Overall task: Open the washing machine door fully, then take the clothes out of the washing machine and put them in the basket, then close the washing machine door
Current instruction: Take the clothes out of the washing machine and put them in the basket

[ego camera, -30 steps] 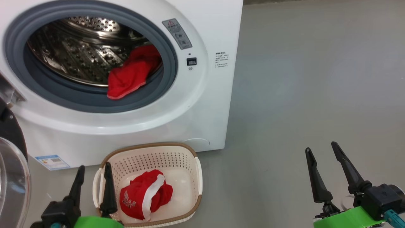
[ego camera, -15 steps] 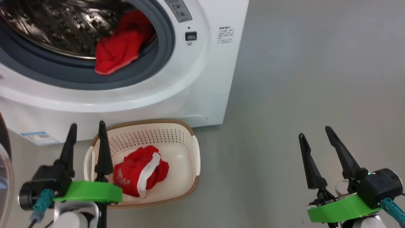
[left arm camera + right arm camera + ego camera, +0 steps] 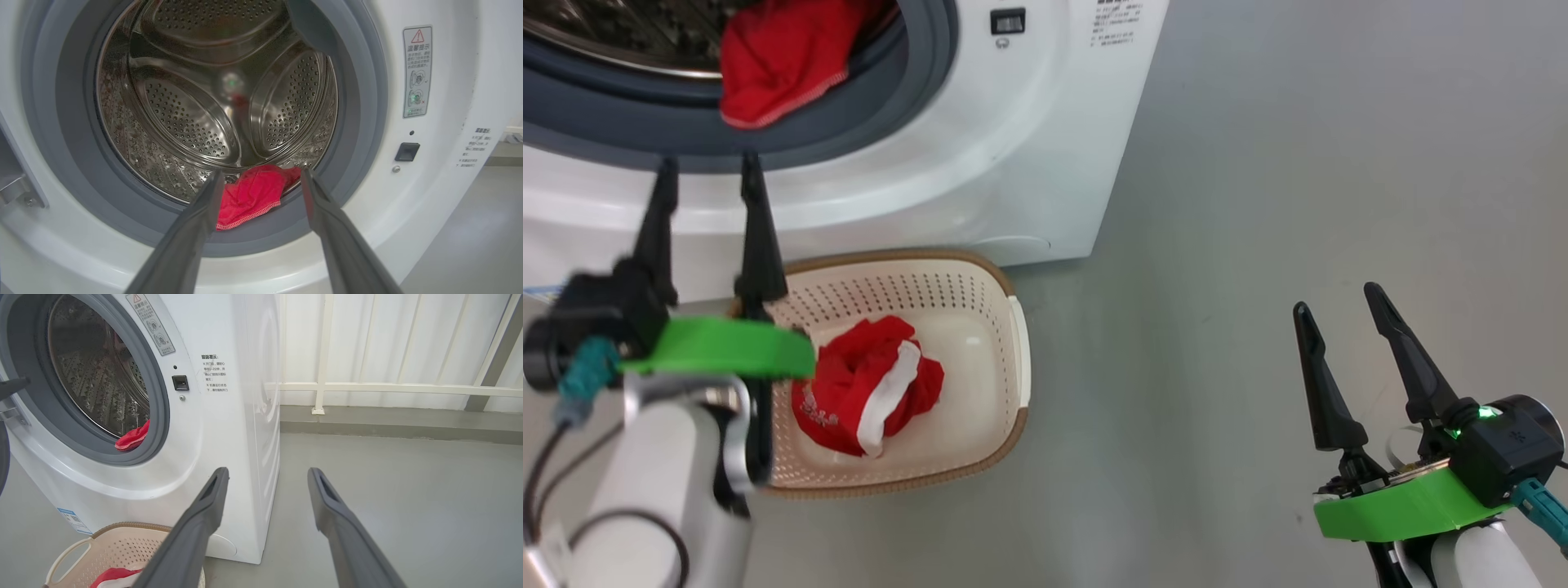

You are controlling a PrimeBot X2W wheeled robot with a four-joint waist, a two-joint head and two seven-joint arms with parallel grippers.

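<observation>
The plain red garment needs to come out into the basket, so I should next grab it with my left gripper by its loose cloth fold (image 3: 782, 67) (image 3: 255, 192).
The washing machine (image 3: 980, 147) stands with its round opening uncovered. A dark sliver of the washing machine door (image 3: 2, 457) shows at the far left of the right wrist view. One of the clothes, a plain red garment (image 3: 776, 65), lies on the grey gasket at the drum's lower front edge (image 3: 253, 194). A red garment with white trim (image 3: 866, 388) lies in the basket (image 3: 890, 286) on the floor before the machine. My left gripper (image 3: 710, 163) is open and empty, raised before the machine's lower rim and pointing at the drum garment (image 3: 262, 173). My right gripper (image 3: 1336, 299) is open and empty over the floor at the right.
Grey floor (image 3: 1258, 204) runs to the right of the machine. A white railing and panelled wall (image 3: 367, 388) stand behind it. The basket (image 3: 118, 547) sits close against the machine's front.
The head camera has tilted down, so the machine has slid up the view. My left gripper has risen from beside the basket to the machine's lower rim. The right gripper has moved down a little.
</observation>
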